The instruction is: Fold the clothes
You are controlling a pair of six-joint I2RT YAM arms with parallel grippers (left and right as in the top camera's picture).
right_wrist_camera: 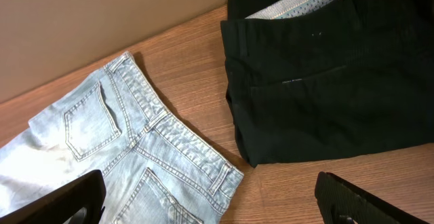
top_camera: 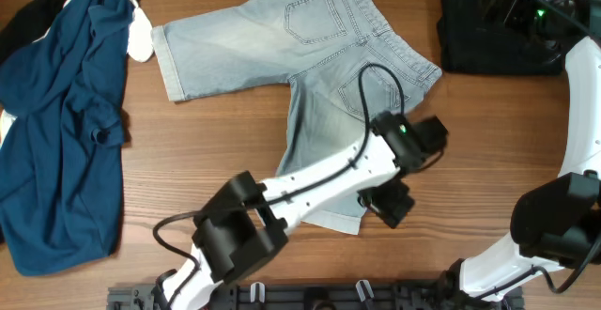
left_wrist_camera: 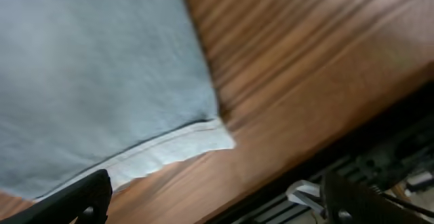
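Note:
My left gripper grabs the denim shorts' front leg by its outer hem corner (top_camera: 354, 225) (left_wrist_camera: 216, 137) next, to fold it onto the other leg.
The pale light-blue denim shorts (top_camera: 282, 38) lie spread flat on the wooden table, back pockets up. One leg points left and the other points toward the front edge. My left gripper (top_camera: 387, 205) is open and empty, just off the corner of the front leg's hem. In the left wrist view that hem (left_wrist_camera: 95, 68) lies between and ahead of the open fingers (left_wrist_camera: 217, 197). My right gripper (top_camera: 516, 5) hovers at the far right, open and empty. In its wrist view (right_wrist_camera: 210, 197) it is above the waistband corner (right_wrist_camera: 135, 156).
A deep-blue garment (top_camera: 66, 113) lies crumpled at the left, with black cloth (top_camera: 28, 19) and a white item (top_camera: 139, 33) beside it. A folded black garment (top_camera: 498, 28) lies at the back right, also in the right wrist view (right_wrist_camera: 325, 81). The table's front edge (left_wrist_camera: 380, 149) is near the left gripper.

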